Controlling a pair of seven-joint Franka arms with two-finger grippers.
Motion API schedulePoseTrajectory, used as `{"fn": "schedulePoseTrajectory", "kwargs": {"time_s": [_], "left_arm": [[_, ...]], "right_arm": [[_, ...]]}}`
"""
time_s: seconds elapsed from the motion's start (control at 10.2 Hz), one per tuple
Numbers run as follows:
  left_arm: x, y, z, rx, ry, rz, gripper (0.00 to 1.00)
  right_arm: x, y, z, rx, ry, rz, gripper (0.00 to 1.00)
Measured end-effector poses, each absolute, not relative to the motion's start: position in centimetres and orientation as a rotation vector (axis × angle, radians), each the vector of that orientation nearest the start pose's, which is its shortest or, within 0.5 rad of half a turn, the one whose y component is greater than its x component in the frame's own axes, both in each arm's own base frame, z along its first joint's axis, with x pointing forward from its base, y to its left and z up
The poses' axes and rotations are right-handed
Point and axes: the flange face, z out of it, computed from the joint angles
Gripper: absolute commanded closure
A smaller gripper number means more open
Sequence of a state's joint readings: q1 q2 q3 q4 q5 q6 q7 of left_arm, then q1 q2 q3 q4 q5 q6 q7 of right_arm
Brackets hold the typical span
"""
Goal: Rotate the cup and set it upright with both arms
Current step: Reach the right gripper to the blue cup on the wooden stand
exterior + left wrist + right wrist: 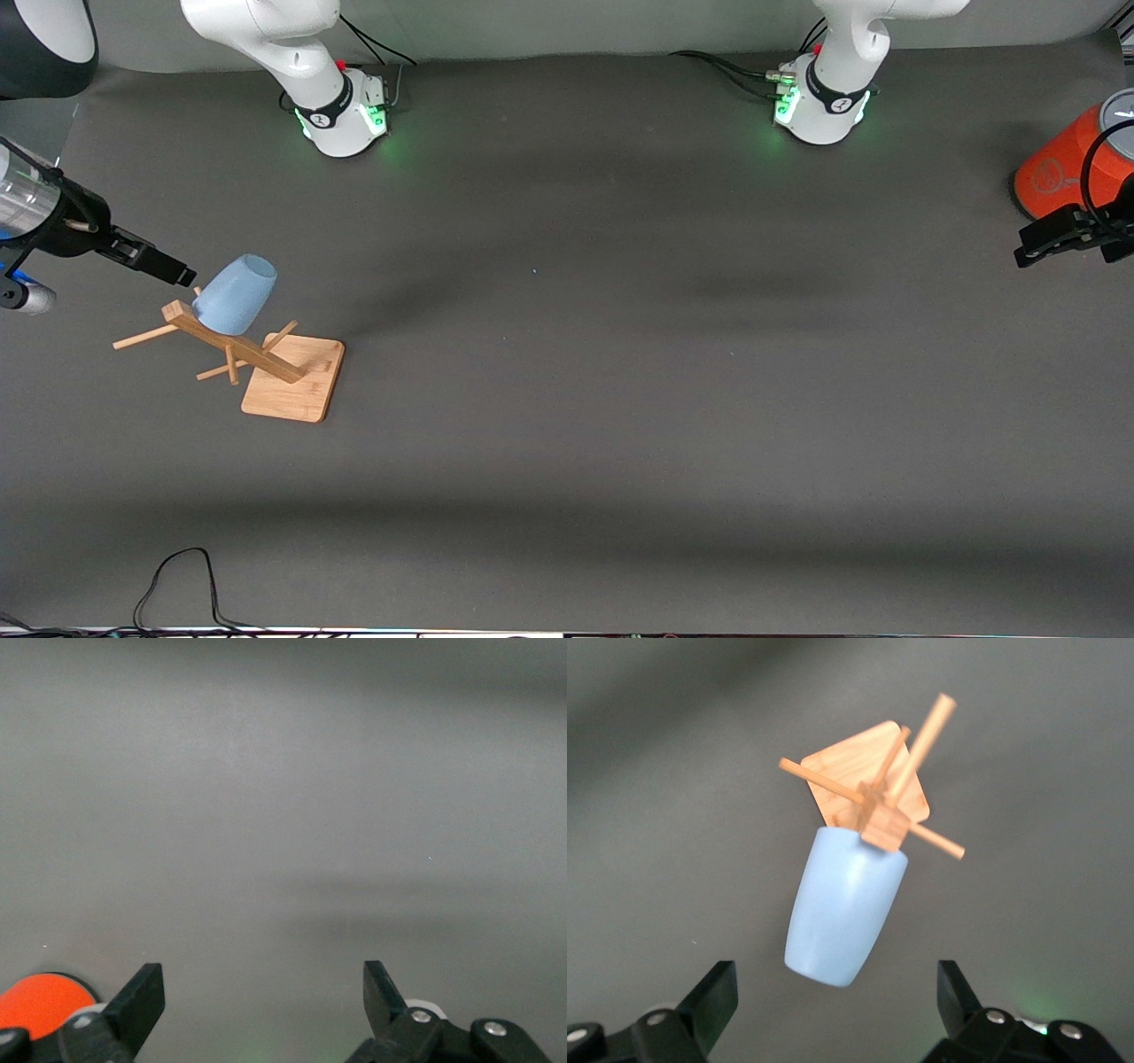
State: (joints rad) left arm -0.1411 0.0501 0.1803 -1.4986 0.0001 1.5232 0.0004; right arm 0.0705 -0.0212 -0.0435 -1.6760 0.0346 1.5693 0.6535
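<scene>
My right gripper grabs the cup (251, 276) (831, 942) around the middle of its body next, since the post and pegs of the rack crowd the cup's opening.
The pale-blue cup (235, 294) hangs tilted, mouth down, on a peg of the wooden rack (297, 381) at the right arm's end of the table. My right gripper (180, 275) is open and empty, close beside the cup but apart from it. In the right wrist view the cup (846, 904) has its closed base toward my open right gripper (834, 979), with the rack (868, 753) under it. My left gripper (1032, 252) is open and empty at the left arm's end of the table. The left wrist view shows it (264, 979) over bare mat.
A big orange cylinder with a grey top (1059, 173) stands beside the left gripper; it also shows in the left wrist view (40, 1001). A black cable (177, 576) loops at the table edge nearest the front camera. The rack's pegs stick out sideways.
</scene>
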Motion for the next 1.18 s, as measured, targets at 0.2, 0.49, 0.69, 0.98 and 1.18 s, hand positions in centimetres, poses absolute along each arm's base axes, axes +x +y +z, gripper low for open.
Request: {"fn": "schedulePoseTrajectory", "kwargs": {"time_s": [0.2,0.49,0.69,0.98,1.18], "left_arm": [[56.5,2.0,62.7,-3.132,-0.061,0.039,0.0],[56.5,1.9,62.7,-3.132,-0.06,0.039,0.0],[56.5,1.9,62.7,-3.132,-0.06,0.039,0.0],[56.5,1.9,62.7,-3.132,-0.06,0.038,0.0],[56.5,1.9,62.7,-3.132,-0.06,0.038,0.0]], "right_arm": [[53.5,1.8,58.3,-2.91,1.173,0.167,0.0],[53.1,1.3,57.0,-2.845,1.278,0.199,0.0],[53.4,0.6,54.4,-2.818,1.316,0.194,0.0],[53.9,0.6,49.9,-2.776,1.333,0.152,0.0],[53.9,0.7,47.7,-2.757,1.344,0.154,0.0]]}}
